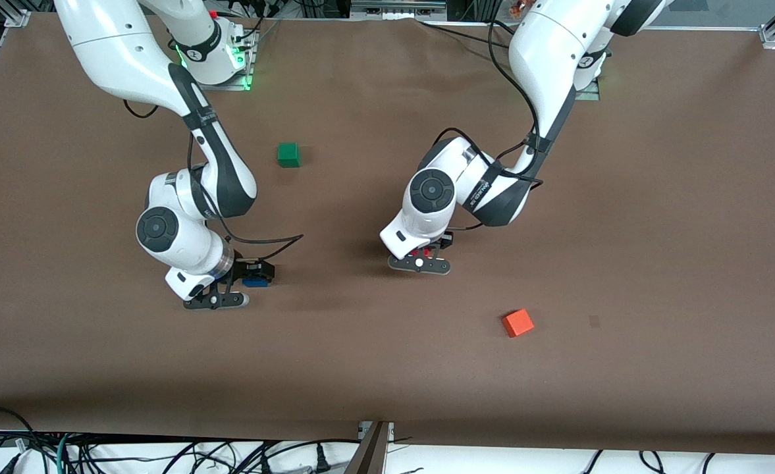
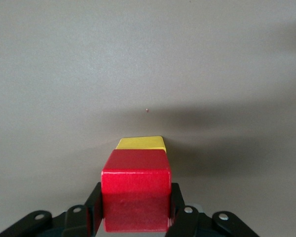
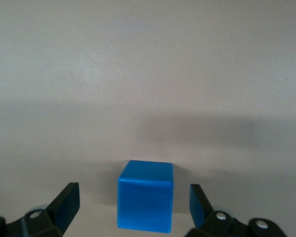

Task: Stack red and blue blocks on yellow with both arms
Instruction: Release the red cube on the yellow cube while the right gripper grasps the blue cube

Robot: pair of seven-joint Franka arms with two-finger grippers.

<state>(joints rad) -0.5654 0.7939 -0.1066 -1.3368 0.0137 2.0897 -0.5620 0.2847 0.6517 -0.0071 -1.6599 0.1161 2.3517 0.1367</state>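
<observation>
The blue block will next be grabbed by its opposite sides with my right gripper, so its bottom stays free to sit on the red block.
My left gripper (image 1: pixel 425 253) is shut on the red block (image 2: pixel 135 195) and holds it just over the yellow cube (image 2: pixel 141 143), whose top edge shows past the red block. I cannot tell whether the two touch. In the front view the yellow cube is hidden under the left hand, and only bits of red (image 1: pixel 416 252) show. My right gripper (image 3: pixel 133 198) is open and low around the blue block (image 3: pixel 145 202), which sits on the table with a gap to each finger. The blue block (image 1: pixel 254 282) and the right gripper (image 1: pixel 251 276) lie toward the right arm's end.
A green cube (image 1: pixel 288 155) sits on the brown table (image 1: pixel 657 217) closer to the robots' bases. An orange cube (image 1: pixel 517 322) lies nearer to the front camera than the left gripper. Cables hang off the table's front edge.
</observation>
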